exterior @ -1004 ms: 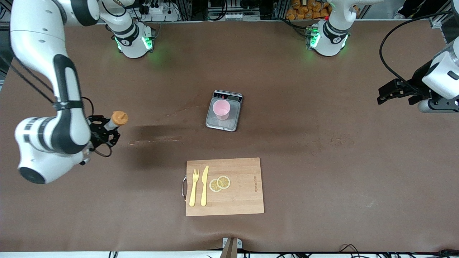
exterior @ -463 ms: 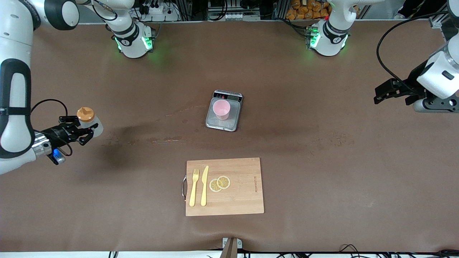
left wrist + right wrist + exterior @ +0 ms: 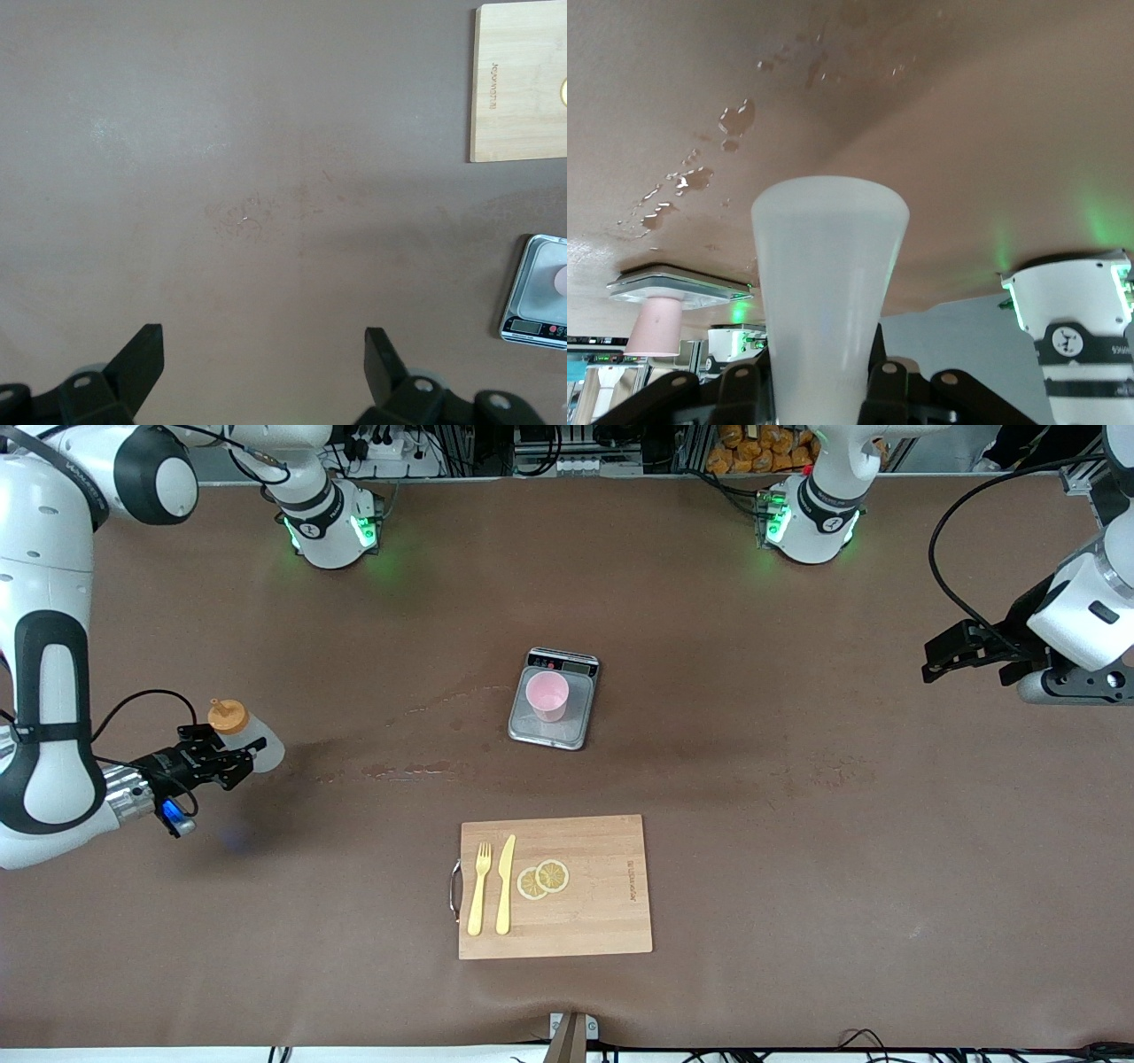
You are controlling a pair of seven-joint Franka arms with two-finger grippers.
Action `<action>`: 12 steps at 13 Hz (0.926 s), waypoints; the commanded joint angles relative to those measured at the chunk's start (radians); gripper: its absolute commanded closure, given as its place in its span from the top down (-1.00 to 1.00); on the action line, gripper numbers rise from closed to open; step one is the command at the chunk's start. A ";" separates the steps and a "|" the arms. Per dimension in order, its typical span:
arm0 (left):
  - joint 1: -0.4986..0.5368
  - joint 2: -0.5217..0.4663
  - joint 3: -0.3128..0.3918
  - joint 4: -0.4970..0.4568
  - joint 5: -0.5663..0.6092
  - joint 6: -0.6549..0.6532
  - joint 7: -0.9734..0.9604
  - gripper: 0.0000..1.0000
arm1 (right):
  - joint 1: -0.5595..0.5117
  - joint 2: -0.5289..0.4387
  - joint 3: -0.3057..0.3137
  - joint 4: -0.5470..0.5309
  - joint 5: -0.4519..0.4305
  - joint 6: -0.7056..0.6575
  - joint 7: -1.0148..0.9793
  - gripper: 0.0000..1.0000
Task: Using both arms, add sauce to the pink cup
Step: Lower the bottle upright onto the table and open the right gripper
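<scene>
The robot's right gripper should keep hold of the bottle for now and lower it about 7 cm before letting go, because the sauce bottle's base (image 3: 270,755) (image 3: 830,197) is still tilted above the table.
The sauce bottle (image 3: 252,741), whitish with an orange cap (image 3: 227,715), is tilted in my right gripper (image 3: 219,759), which is shut on its body above the table at the right arm's end. In the right wrist view the bottle (image 3: 828,266) fills the space between the fingers (image 3: 888,381). The pink cup (image 3: 546,695) stands upright on a small kitchen scale (image 3: 567,731) at the table's middle, well apart from the bottle; it also shows in the right wrist view (image 3: 657,326). My left gripper (image 3: 950,654) is open and empty above the left arm's end of the table, its fingers (image 3: 142,354) wide apart.
A wooden cutting board (image 3: 594,921) lies nearer the front camera than the scale, with a yellow fork (image 3: 479,890), a yellow knife (image 3: 505,884) and two lemon slices (image 3: 543,879) on it. Wet spots (image 3: 416,766) mark the brown table between the bottle and the scale.
My right arm swung the bottle toward the right arm's end of the table, then came back a little toward the scale. The left arm has barely moved.
</scene>
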 commanded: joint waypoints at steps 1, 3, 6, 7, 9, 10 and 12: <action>-0.007 -0.002 0.001 -0.002 0.022 -0.004 -0.012 1.00 | -0.071 0.042 0.015 -0.010 0.026 0.005 -0.098 -0.45; -0.007 0.004 0.001 -0.003 0.022 -0.004 -0.012 1.00 | -0.099 0.084 0.015 -0.010 0.026 0.035 -0.152 -0.43; -0.007 0.010 -0.001 -0.003 0.022 -0.004 -0.012 1.00 | -0.125 0.102 0.015 -0.010 0.029 0.064 -0.156 -0.43; -0.007 0.010 -0.001 -0.003 0.022 -0.004 -0.012 1.00 | -0.132 0.107 0.017 -0.010 0.030 0.070 -0.156 -0.43; -0.007 0.010 -0.001 -0.003 0.022 -0.004 -0.012 1.00 | -0.131 0.108 0.015 -0.010 0.029 0.071 -0.155 -0.35; -0.007 0.010 -0.001 -0.003 0.022 -0.004 -0.012 1.00 | -0.128 0.108 0.017 -0.009 0.027 0.071 -0.146 0.15; -0.007 0.012 -0.001 -0.005 0.022 -0.005 -0.012 1.00 | -0.120 0.104 0.015 -0.003 0.024 0.071 -0.136 1.00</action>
